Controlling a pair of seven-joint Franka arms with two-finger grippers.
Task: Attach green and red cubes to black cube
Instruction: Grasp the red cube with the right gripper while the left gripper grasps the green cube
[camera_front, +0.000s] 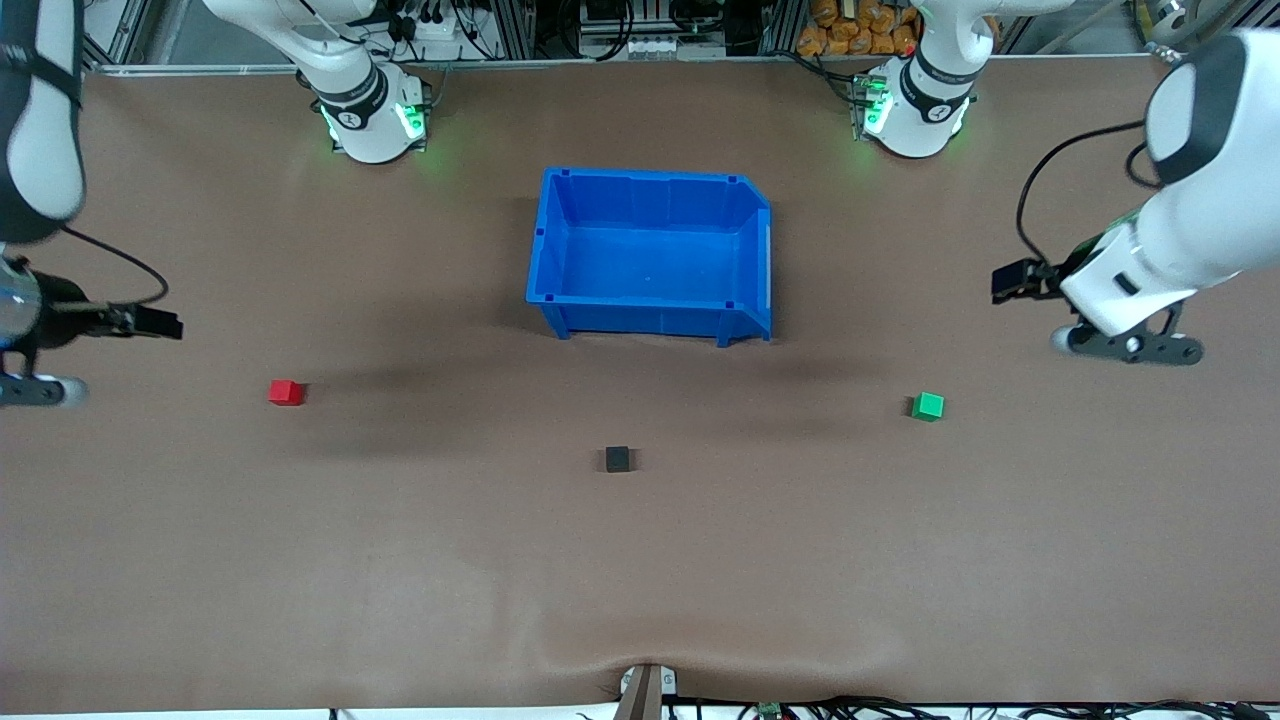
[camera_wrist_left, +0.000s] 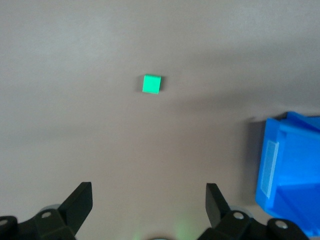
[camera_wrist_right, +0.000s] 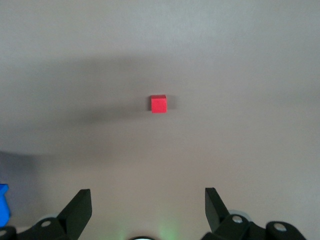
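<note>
I should next grab the red cube's two opposite sides with my right gripper, so that I can attach the red cube (camera_front: 286, 392) to the black cube (camera_front: 617, 459).
The red cube (camera_front: 286, 392) sits on the brown table toward the right arm's end. The green cube (camera_front: 928, 406) sits toward the left arm's end. The black cube (camera_front: 617, 459) lies between them, a little nearer the front camera. My left gripper (camera_front: 1130, 346) hangs up in the air near the table's end, apart from the green cube. In the left wrist view it (camera_wrist_left: 148, 194) is open and empty, with the green cube (camera_wrist_left: 151, 84) ahead of it. My right gripper (camera_front: 38, 390) hangs over its end of the table. In the right wrist view it (camera_wrist_right: 147, 196) is open and empty, with the red cube (camera_wrist_right: 159, 104) ahead.
A blue bin (camera_front: 545, 250) stands empty mid-table, farther from the front camera than the cubes. Its corner shows in the left wrist view (camera_wrist_left: 290, 175) and as a sliver in the right wrist view (camera_wrist_right: 3, 205). Bare brown table surrounds all three cubes.
</note>
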